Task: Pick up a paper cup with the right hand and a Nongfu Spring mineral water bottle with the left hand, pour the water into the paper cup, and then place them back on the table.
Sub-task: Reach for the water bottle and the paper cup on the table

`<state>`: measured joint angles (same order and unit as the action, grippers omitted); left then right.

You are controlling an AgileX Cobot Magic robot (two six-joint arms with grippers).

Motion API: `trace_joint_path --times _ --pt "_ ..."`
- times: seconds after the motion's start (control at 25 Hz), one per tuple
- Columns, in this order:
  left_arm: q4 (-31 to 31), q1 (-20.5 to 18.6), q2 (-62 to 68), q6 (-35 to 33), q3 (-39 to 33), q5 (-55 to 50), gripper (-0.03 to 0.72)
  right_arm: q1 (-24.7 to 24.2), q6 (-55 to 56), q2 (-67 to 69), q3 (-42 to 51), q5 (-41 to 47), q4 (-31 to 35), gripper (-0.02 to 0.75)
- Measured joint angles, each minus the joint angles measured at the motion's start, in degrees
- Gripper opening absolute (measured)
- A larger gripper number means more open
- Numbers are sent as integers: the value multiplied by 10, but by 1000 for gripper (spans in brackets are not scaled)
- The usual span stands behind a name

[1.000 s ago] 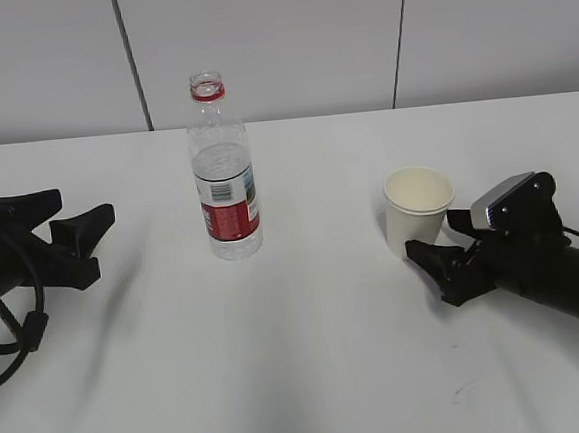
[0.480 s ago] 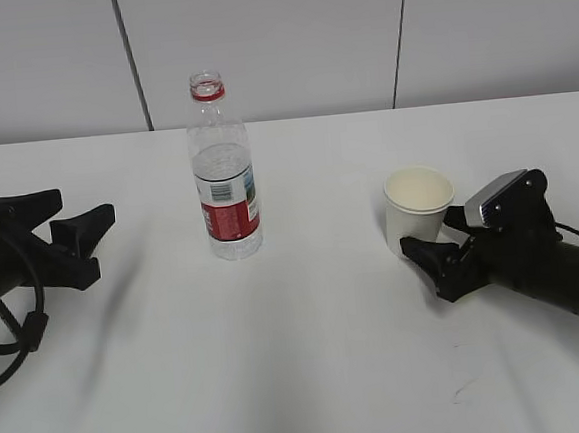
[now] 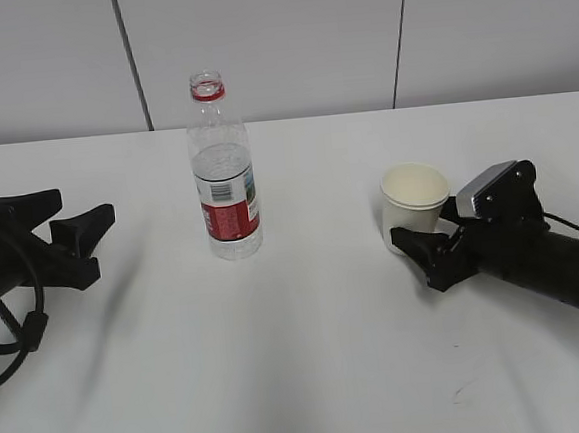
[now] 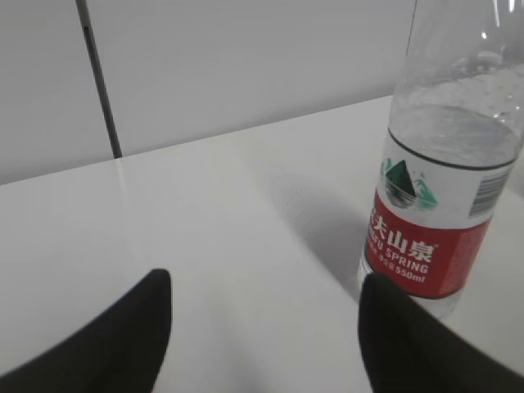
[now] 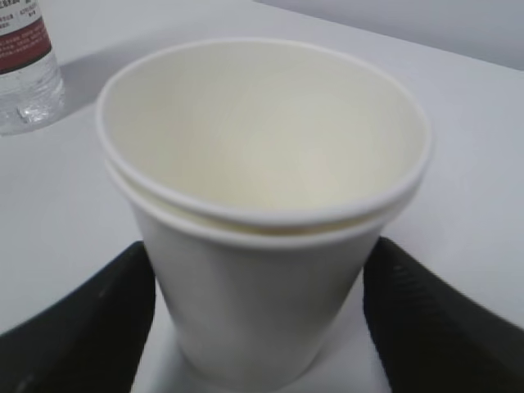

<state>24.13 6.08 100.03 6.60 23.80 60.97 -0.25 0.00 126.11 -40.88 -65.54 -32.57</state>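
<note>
My right gripper grips the paper cup by its narrower lower side (image 3: 407, 225) next, as the paper cup widens to a rim wider than my open fingers.
The paper cup (image 3: 414, 199) stands upright on the white table (image 3: 301, 356), right of the middle. In the right wrist view it (image 5: 262, 205) shows two stacked rims and is empty. My right gripper (image 3: 427, 232) is open, with one black finger on each side of the cup's lower half (image 5: 258, 282), close to its wall. The Nongfu Spring bottle (image 3: 226, 181) stands upright left of the middle, uncapped and partly full of water. My left gripper (image 3: 81, 213) is open and empty at the far left. In its wrist view (image 4: 264, 286) the bottle (image 4: 442, 205) stands ahead to the right.
A white panelled wall (image 3: 276, 47) runs behind the table's far edge. A black cable (image 3: 17, 318) loops under the left arm. The bottle's base also shows at the top left of the right wrist view (image 5: 24, 65).
My right gripper has slid left towards the cup, so its fingers now flank the cup. The left arm and the bottle have not moved, but the cup has shifted slightly left and back.
</note>
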Motion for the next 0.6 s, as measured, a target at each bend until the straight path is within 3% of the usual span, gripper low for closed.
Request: trace_joint_path --times 0.4,0.6 --pt "3 0 31 0 0 35 449 1 0 15 -24 -1 -14 587" --pt "7 0 43 0 1 41 449 1 0 15 -24 -1 -14 523"
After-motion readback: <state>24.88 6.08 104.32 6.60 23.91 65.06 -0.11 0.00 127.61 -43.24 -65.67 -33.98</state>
